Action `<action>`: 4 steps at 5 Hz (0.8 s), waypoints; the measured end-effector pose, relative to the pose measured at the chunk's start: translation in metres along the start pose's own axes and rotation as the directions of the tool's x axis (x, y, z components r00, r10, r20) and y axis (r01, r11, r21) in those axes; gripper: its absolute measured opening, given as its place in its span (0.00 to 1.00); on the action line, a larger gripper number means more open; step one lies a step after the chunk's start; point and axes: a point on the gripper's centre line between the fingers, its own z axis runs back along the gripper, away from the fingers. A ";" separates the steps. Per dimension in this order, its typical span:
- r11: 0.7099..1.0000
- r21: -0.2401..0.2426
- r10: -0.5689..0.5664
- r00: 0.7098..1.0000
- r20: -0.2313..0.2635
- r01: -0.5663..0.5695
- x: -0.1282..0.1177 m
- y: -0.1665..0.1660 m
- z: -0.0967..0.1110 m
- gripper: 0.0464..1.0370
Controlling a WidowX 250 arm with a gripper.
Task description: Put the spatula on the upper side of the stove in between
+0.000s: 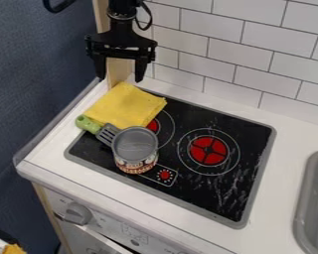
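Note:
The gripper grabs the spatula by its green handle (87,124) next, to set the spatula on the upper side of the stove.
The gripper (120,78) hangs at the upper left, above the stove's back left corner, its two fingers spread wide with nothing between them. Below and to its left lies the spatula, its green handle (87,124) over the left edge of the black stove (221,191). The spatula's grey slotted head (108,134) points right, against or close beside a can; whether they touch I cannot tell.
A yellow cloth (125,105) covers the stove's back left part, next to the spatula. The open-topped can (135,150) stands on the front left part. A tiled wall (255,55) runs behind; a sink (314,198) is at the right.

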 end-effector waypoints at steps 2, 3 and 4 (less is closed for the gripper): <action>0.997 -0.038 0.065 0.994 -0.093 -0.069 -0.025 0.008 -0.020 0.96; 0.970 -0.053 0.233 0.967 -0.107 -0.239 -0.038 0.034 -0.011 0.96; 0.907 -0.059 0.408 0.905 -0.122 -0.417 -0.055 0.057 -0.015 0.96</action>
